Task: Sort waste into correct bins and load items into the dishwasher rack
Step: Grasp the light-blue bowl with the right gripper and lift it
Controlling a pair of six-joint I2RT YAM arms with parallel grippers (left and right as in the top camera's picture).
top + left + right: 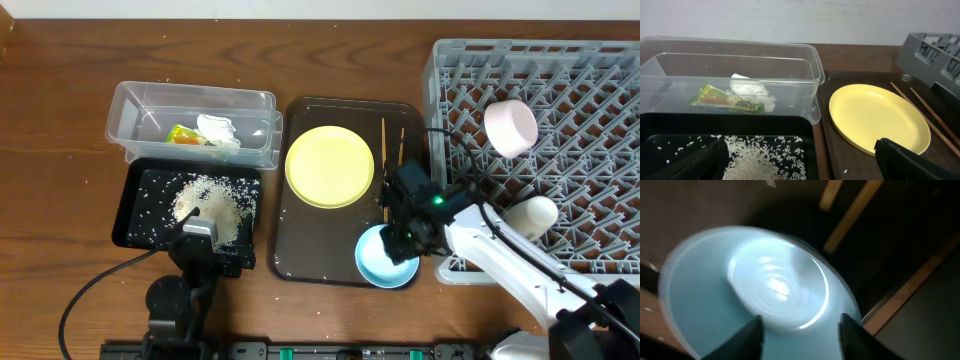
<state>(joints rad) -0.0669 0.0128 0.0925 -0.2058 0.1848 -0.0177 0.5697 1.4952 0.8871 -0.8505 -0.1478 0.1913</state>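
My right gripper will pinch the light-blue bowl's rim on the side facing the grey rack, so the bowl's body stays free to load tilted into the rack.
The light-blue bowl sits at the front right of the brown serving tray. My right gripper hovers just over it, open, and the bowl fills the right wrist view between the fingers. The pale-yellow plate and two chopsticks lie on the same tray. The white cup lies tilted in the grey rack. The wrapper and tissue are in the clear tub. Rice lies in the black tray. My left gripper is open and empty above the black tray.
The rack's near wall stands to the right of the serving tray. The right arm's white links reach across the rack's front edge. A black cable runs over the table at the front left.
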